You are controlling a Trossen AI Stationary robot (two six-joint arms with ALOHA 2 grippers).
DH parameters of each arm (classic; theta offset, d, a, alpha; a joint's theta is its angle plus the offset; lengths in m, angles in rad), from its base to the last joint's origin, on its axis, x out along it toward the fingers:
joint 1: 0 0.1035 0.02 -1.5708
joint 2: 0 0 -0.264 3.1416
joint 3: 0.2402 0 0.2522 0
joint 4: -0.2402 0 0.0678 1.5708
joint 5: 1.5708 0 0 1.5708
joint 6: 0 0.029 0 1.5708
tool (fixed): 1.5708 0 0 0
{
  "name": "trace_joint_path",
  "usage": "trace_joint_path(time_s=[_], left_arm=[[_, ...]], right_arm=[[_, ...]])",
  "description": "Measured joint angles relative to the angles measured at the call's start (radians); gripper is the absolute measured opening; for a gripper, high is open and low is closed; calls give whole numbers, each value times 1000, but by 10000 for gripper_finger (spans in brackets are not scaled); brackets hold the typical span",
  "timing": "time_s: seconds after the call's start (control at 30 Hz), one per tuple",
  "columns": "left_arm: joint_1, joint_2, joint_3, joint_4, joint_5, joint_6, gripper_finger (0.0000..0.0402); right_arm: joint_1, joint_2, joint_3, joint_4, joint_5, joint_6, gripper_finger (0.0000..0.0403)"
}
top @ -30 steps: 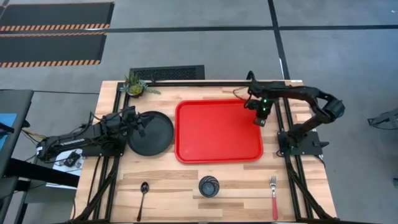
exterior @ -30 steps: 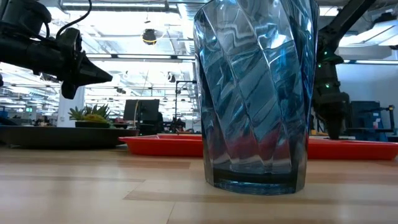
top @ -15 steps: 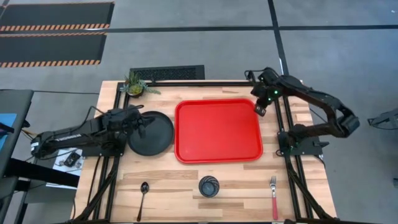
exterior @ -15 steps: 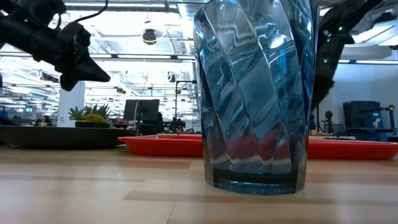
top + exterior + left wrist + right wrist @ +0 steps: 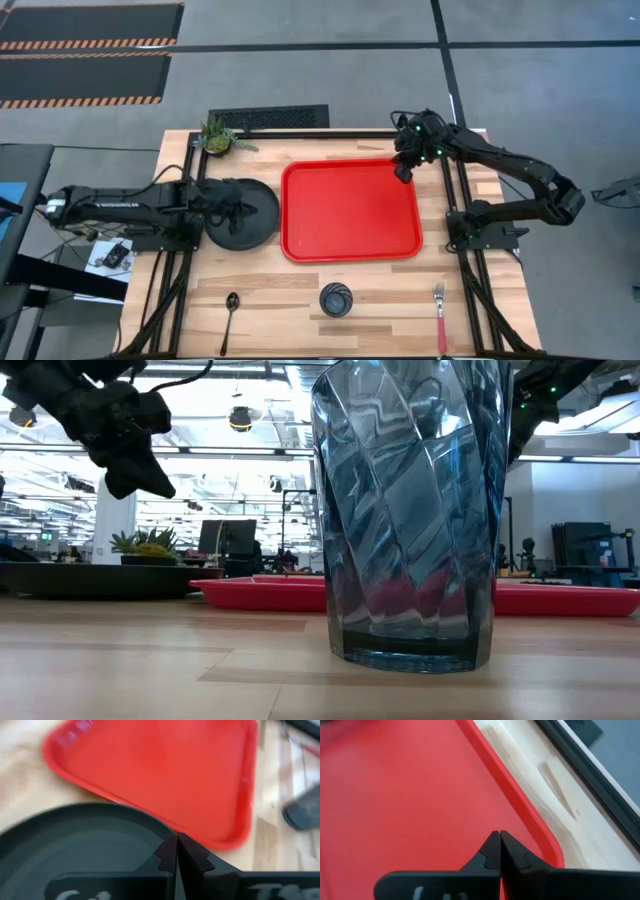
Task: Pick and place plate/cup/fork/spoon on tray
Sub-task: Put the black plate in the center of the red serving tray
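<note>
Next, my left gripper grabs the black plate by its rim [image 5: 272,232] to set it on the red tray [image 5: 350,215].
The black plate [image 5: 258,228] lies on the table left of the red tray [image 5: 350,215]. My left gripper [image 5: 238,212] is shut and empty, hovering above the plate [image 5: 75,850]. My right gripper [image 5: 402,175] is shut and empty above the tray's far right corner [image 5: 540,835]. The cup [image 5: 335,299], a ribbed translucent tumbler, stands upright near the table's near edge and fills the low view [image 5: 410,510]. The dark spoon [image 5: 231,305] lies at the near left. The red-handled fork [image 5: 440,315] lies at the near right.
A small potted plant [image 5: 218,137] stands at the far left corner. Black frame rails [image 5: 455,200] run along the table's left and right sides. Bare wood lies between the tray and the cup, spoon and fork.
My right gripper has risen and gone toward the table's far edge and a little left, to the tray's far right corner. My left gripper has reached farther right over the plate and tipped downward. Nothing on the table has moved.
</note>
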Motion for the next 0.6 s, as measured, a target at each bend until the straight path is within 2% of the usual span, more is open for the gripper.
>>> trace_joint_path(time_s=[0.2,0.37,0.6], left_arm=[[-161,120,43,-4,-53,-100,0],[-279,217,76,-20,-165,-271,6],[-369,392,173,-38,-191,-345,76]], right_arm=[[31,0,0,165,-145,52,11],[46,0,0,256,-167,63,5],[47,0,-1,267,-183,11,11]])
